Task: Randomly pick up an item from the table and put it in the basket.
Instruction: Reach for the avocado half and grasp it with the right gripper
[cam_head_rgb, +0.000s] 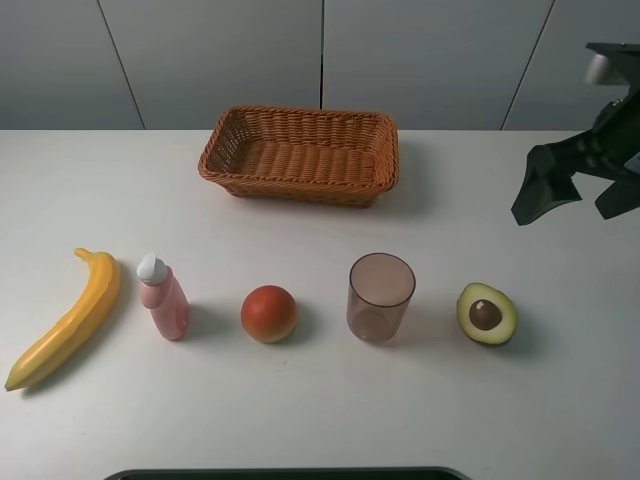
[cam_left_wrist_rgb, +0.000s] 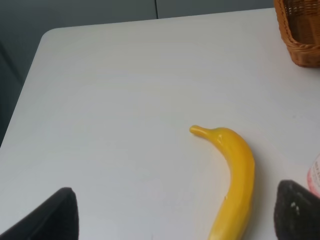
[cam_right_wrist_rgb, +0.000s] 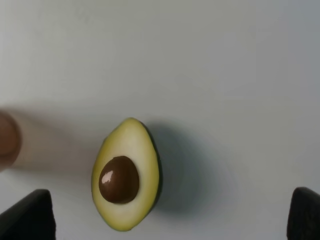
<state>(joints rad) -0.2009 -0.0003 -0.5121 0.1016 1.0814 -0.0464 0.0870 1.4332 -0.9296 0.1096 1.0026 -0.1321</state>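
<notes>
My right gripper grabs the half avocado by its wide end around the brown pit (cam_head_rgb: 491, 324) next, to put it in the wicker basket (cam_head_rgb: 298, 155).
The half avocado (cam_head_rgb: 487, 314) lies cut side up on the white table (cam_head_rgb: 560, 400) at the front right, its brown pit showing. It also shows in the right wrist view (cam_right_wrist_rgb: 127, 174). My right gripper (cam_head_rgb: 575, 198) is open and empty, raised above the table behind and to the right of the avocado. Its fingertips (cam_right_wrist_rgb: 30, 215) frame the avocado in the right wrist view. The wicker basket (cam_head_rgb: 298, 155) stands empty at the back centre. My left gripper (cam_left_wrist_rgb: 175, 212) is open and empty; it is out of the exterior view.
A yellow banana (cam_head_rgb: 68, 318), a pink bottle (cam_head_rgb: 163, 297), a red-orange round fruit (cam_head_rgb: 268, 313) and a translucent cup (cam_head_rgb: 380, 297) stand in a row left of the avocado. The banana (cam_left_wrist_rgb: 232, 182) and a basket corner (cam_left_wrist_rgb: 300, 30) show in the left wrist view.
</notes>
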